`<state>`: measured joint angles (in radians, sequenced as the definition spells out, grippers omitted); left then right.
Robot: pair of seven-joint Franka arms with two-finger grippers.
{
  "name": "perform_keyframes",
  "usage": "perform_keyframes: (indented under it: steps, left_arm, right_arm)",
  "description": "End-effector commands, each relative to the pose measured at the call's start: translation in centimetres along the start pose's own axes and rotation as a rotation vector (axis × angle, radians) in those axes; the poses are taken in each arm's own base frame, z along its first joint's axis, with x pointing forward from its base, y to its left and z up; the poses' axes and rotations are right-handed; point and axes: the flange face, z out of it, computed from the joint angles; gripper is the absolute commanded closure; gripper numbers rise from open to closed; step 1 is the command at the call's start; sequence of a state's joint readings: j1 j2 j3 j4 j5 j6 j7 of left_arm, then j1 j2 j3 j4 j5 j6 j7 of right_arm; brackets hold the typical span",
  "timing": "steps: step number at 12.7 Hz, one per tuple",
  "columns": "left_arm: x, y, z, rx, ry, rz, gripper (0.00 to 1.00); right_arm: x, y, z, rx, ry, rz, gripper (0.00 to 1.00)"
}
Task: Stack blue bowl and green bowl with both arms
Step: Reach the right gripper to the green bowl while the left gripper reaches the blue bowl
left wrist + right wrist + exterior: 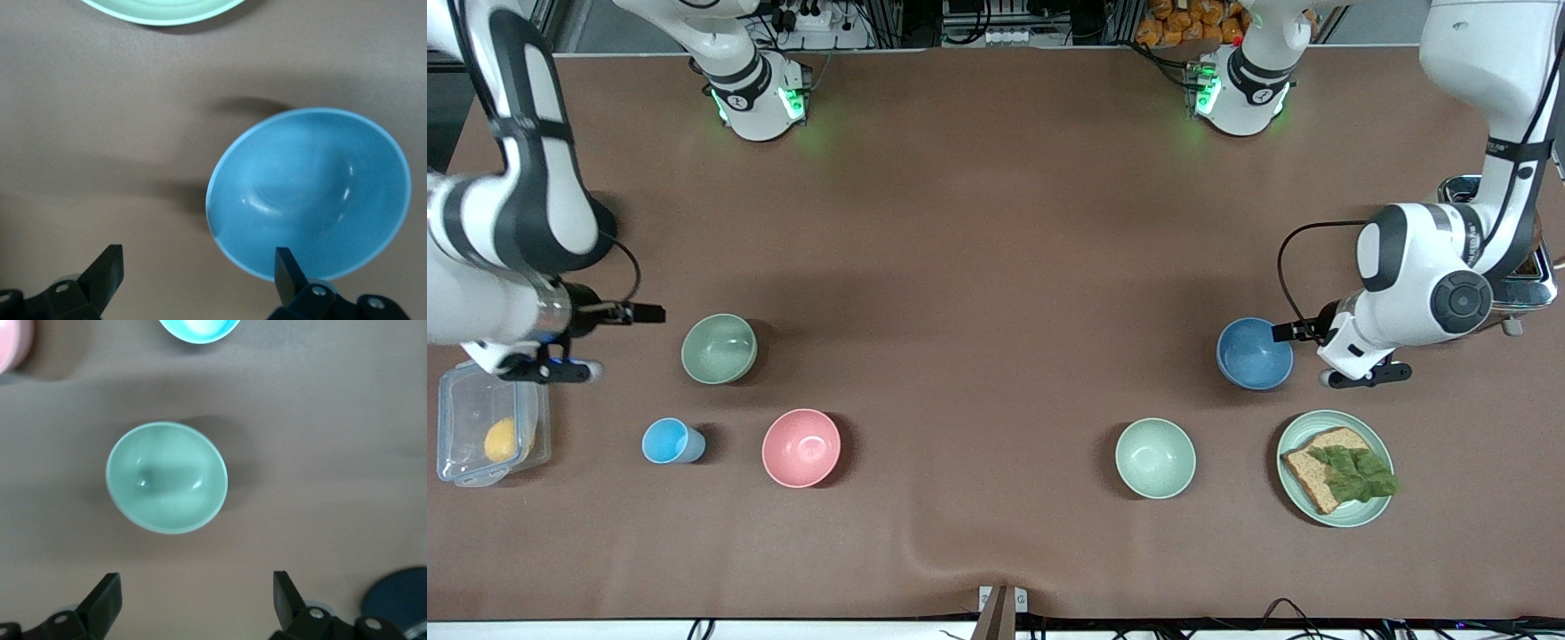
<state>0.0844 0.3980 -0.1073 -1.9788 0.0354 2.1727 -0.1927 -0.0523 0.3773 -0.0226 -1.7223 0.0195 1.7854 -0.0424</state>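
The robot should next take hold of the sage green bowl by its rim (pixel 750 357) with its right gripper, to stack it with the blue bowl (pixel 1254 353).
The blue bowl (pixel 1254 353) stands upright toward the left arm's end of the table. My left gripper (pixel 1365 373) hangs beside it, over bare table. In the left wrist view the blue bowl (pixel 310 193) fills much of the frame, and my left gripper (pixel 199 270) is open and empty, one fingertip (pixel 287 267) just over the bowl's rim. The sage green bowl (pixel 719 348) stands toward the right arm's end. My right gripper (pixel 551 369) hovers beside it, open and empty. In the right wrist view the green bowl (pixel 167 477) lies clear of the right gripper (pixel 197 600).
A pink bowl (pixel 801 447), a light-blue cup (pixel 671 441) and a paler mint bowl (pixel 1155 458) stand nearer the front camera. A mint plate (pixel 1294 440) carries bread and lettuce. A clear container (pixel 454 404) sits under the right arm. A toaster (pixel 1534 284) is partly hidden by the left arm.
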Motion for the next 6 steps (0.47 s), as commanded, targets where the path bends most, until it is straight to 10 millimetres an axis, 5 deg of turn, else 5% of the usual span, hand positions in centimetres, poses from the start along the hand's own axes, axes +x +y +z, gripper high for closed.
perform_keyframes:
  steps: [1,6]
  left_arm:
    - [0.3,1.4,1.1,-0.005,0.029,-0.036,0.00]
    - [0.8,2.1,2.6,-0.012,0.042,-0.040,0.07]
  right_arm:
    - [2.3,-0.2,3.0,-0.001,-0.005,-0.008,0.00]
    - [5.8,0.9,10.9,0.029,-0.001,-0.041,0.00]
